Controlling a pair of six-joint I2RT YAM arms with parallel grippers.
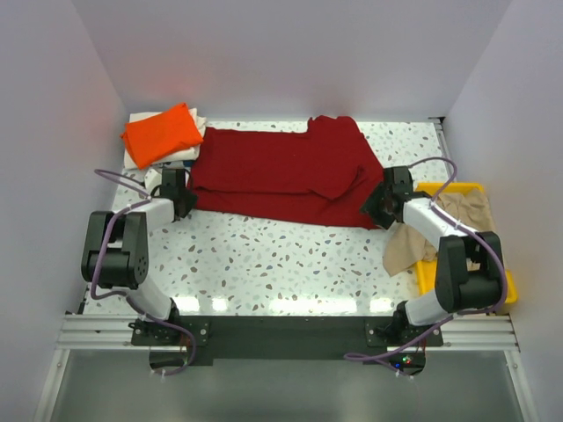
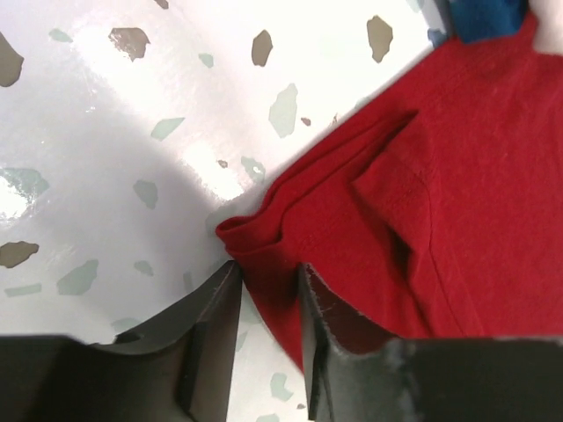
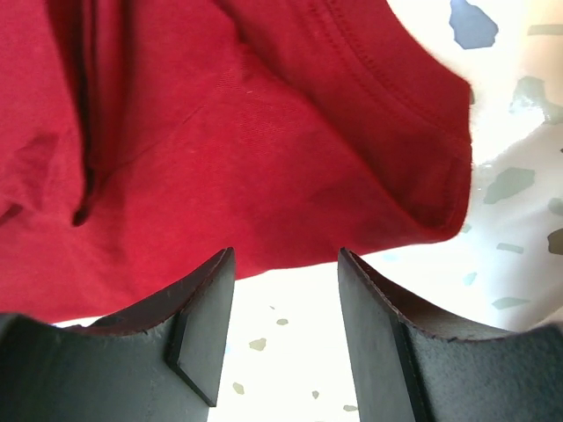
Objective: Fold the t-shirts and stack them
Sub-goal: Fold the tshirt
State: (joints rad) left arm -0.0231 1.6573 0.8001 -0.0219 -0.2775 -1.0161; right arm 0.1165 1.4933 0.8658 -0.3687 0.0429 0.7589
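I need to draw the dark red t-shirt flat for folding, so my right gripper should next grab the near hem of the dark red t-shirt [image 1: 290, 171] at its end corner.
The dark red t-shirt [image 1: 290, 171] lies spread across the middle of the table. Its left corner [image 2: 422, 193] is bunched up and reaches between the jaws of my left gripper [image 1: 182, 200] [image 2: 268, 277]. Those jaws stand narrow, with a gap still between them. My right gripper [image 1: 380, 204] [image 3: 286, 264] is open at the shirt's right end. The red hem [image 3: 264, 132] lies just past its fingertips, with only bare table between them. A folded bright orange t-shirt [image 1: 161, 134] rests on a whitish one [image 1: 141, 160] at the back left.
A yellow tray [image 1: 466, 286] stands at the right edge with a beige-tan t-shirt [image 1: 462, 211] in it, and part of the cloth hangs over onto the speckled table [image 1: 290, 255]. White walls close in the back and both sides.
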